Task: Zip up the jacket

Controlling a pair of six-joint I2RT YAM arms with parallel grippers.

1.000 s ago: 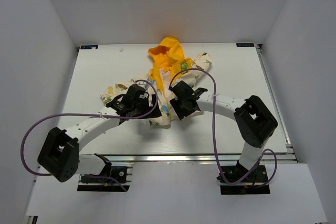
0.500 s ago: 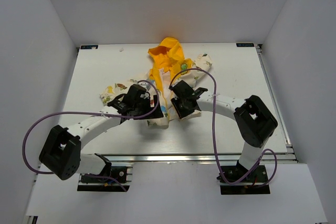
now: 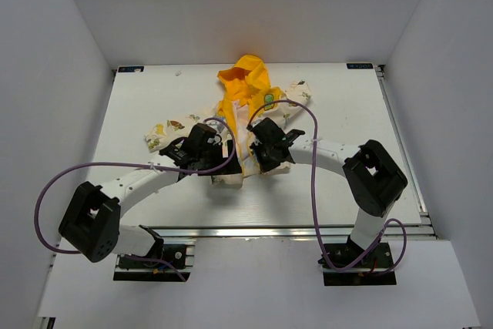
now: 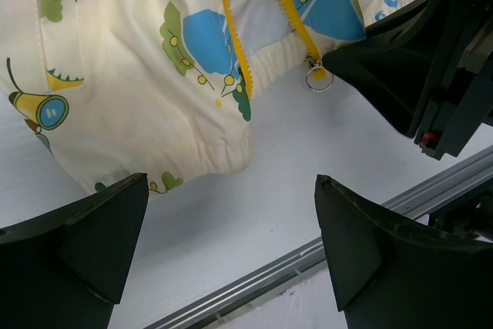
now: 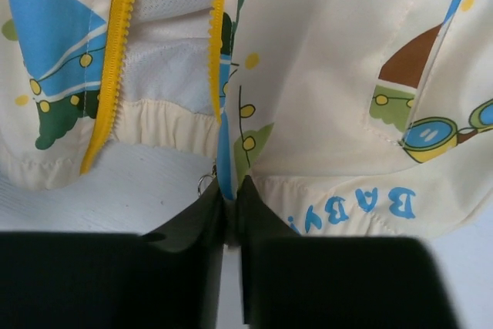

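I will grab the ringless panel's hem corner (image 3: 238, 179) (image 4: 234, 153) beside its yellow zipper strip with my left gripper, which leaves the strip's end free to zip up the jacket.
The jacket (image 3: 248, 90) lies open on the white table (image 3: 146, 98), yellow hood at the far end, hem toward me. In the right wrist view the cream printed fabric (image 5: 331, 67) fills the frame, with two yellow zipper strips (image 5: 119, 59) apart. My right gripper (image 5: 231, 190) is shut on the hem at the inner edge of the right front panel, beside the metal zipper-pull ring (image 5: 204, 184). It also shows in the top view (image 3: 259, 166). My left gripper (image 4: 231, 182) is open and empty just below the left panel's hem (image 4: 192, 156); it shows in the top view (image 3: 223, 166).
An aluminium rail (image 3: 293, 230) runs along the table's near edge and shows in the left wrist view (image 4: 308, 252). White walls enclose the table on three sides. Purple cables (image 3: 85, 169) loop over both arms.
My left gripper has moved right, closer to the jacket's hem. The right gripper has shifted slightly and closed on the hem. The left panel has bunched a little.
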